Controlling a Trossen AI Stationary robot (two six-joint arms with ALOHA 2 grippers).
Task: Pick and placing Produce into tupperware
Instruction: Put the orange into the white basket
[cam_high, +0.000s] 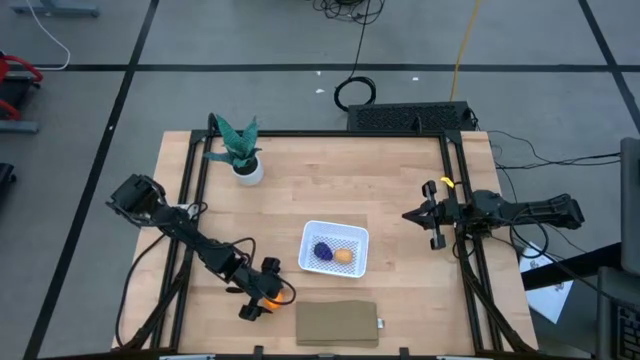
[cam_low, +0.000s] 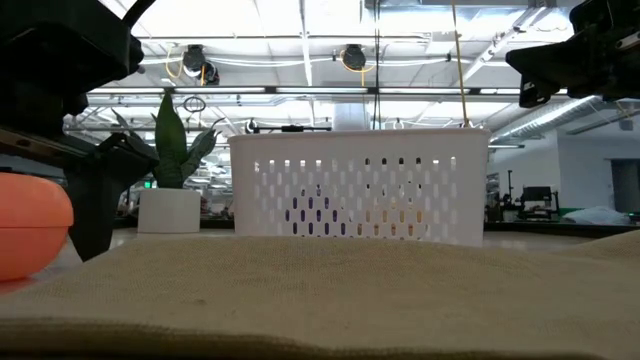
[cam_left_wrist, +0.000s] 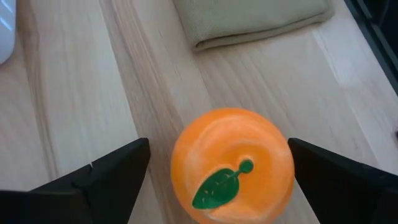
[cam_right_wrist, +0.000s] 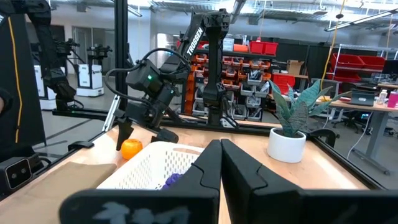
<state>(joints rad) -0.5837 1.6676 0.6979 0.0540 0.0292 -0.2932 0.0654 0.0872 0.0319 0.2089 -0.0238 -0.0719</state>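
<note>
My left gripper is going to grab the orange by its round body (cam_high: 272, 300) next. Then it can put the orange into the white basket (cam_high: 335, 248).
The orange ball (cam_left_wrist: 233, 165), with a green leaf mark on it, sits on the wooden table near its near edge. My left gripper (cam_left_wrist: 219, 146) is open and low over the table, one finger on each side of the ball (cam_high: 272, 296) with a gap on one side only. The white basket (cam_high: 335, 248) stands mid-table and holds the dark purple cluster (cam_high: 322, 252) and the tan-yellow lump (cam_high: 343, 255). My right gripper (cam_high: 425, 215) hovers shut near the table's right edge, away from the produce.
A flat brown slab (cam_high: 337, 323) lies at the near edge, just right of the ball. A green plant in a white pot (cam_high: 243, 155) stands at the far left. Black frame rails run along the table's left and right sides (cam_high: 455, 200).
</note>
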